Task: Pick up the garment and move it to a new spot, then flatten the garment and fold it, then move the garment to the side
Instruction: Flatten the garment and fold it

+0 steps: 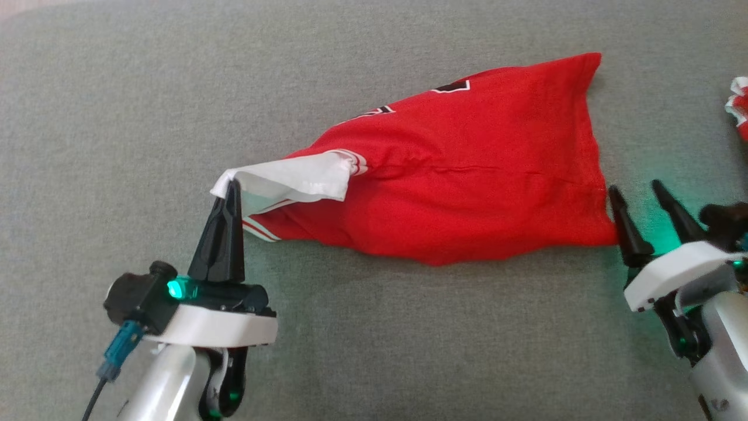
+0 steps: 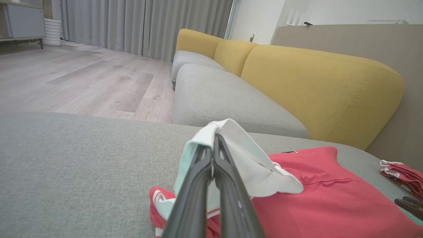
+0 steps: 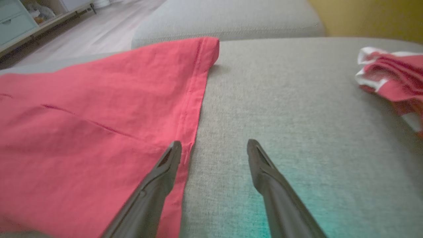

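Note:
The garment's red cloth (image 1: 484, 207) lies partly folded over on the cushion, so my right gripper will next grip the garment by its hem corner (image 1: 608, 230), where an edge is free.
A red garment (image 1: 467, 169) with white trim lies spread on the grey cushion, its hem toward the right. My left gripper (image 1: 232, 186) is shut on a white inner flap (image 1: 292, 178) at the garment's left end, holding it a little above the cushion; in the left wrist view the flap (image 2: 238, 145) drapes over the shut left gripper (image 2: 214, 138). My right gripper (image 1: 636, 193) stands open at the garment's lower right corner, its left finger over the hem (image 3: 191, 109) and its right finger over bare cushion. The right gripper (image 3: 214, 145) holds nothing.
A second, folded red and white cloth (image 1: 737, 105) lies at the right edge of the cushion (image 1: 117, 117). A yellow sofa back (image 2: 317, 79) rises beyond it. Wooden floor (image 2: 76, 82) lies past the cushion's far edge.

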{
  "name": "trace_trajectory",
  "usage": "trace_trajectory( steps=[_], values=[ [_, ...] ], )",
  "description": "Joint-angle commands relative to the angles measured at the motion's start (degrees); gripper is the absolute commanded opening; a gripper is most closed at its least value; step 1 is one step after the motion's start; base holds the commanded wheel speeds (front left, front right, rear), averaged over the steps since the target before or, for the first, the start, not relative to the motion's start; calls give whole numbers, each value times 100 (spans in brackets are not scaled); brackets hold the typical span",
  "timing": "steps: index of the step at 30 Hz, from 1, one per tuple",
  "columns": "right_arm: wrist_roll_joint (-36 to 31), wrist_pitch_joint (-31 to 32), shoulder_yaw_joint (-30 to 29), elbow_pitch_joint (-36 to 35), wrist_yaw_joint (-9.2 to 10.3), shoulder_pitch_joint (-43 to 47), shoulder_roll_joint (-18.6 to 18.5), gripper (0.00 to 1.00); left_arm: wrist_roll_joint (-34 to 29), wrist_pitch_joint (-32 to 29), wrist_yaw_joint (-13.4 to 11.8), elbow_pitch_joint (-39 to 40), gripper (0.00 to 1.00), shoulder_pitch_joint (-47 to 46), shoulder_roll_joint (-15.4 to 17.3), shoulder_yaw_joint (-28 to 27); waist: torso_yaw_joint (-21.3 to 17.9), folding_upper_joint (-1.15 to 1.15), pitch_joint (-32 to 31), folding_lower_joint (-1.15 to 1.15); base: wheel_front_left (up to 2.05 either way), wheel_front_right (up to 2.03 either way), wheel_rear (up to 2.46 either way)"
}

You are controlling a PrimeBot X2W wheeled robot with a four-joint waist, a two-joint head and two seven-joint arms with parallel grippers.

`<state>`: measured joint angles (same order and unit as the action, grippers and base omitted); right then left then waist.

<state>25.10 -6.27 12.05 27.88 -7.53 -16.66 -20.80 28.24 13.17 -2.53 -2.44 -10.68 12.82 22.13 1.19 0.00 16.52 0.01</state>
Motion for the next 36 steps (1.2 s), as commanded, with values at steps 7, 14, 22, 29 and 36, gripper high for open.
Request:
trace_trajectory(
  steps=[7,14,22,29,36],
  values=[
    [552,304,1001,177,4,-381,-555,95,-37,31,-17,186,0,-263,-1,-117,134,0,144,-1,0,0,0],
    [846,194,1479,362,4,-553,-718,0,-26,85,-23,114,0,-224,-71,-112,166,0,152,-1,0,0,0],
    [1147,-259,1618,415,4,-709,-884,0,-25,133,23,125,0,-252,-24,-227,135,0,-71,-1,0,0,0],
    [1367,-740,1163,9,4,-832,-1173,0,-38,136,220,490,0,-497,287,-459,-16,0,-574,-1,0,0,0],
    [1399,-778,432,-1062,4,-898,-1644,0,122,-282,429,1225,0,-1247,767,-785,-241,0,-959,-1,0,0,0]
  ],
)
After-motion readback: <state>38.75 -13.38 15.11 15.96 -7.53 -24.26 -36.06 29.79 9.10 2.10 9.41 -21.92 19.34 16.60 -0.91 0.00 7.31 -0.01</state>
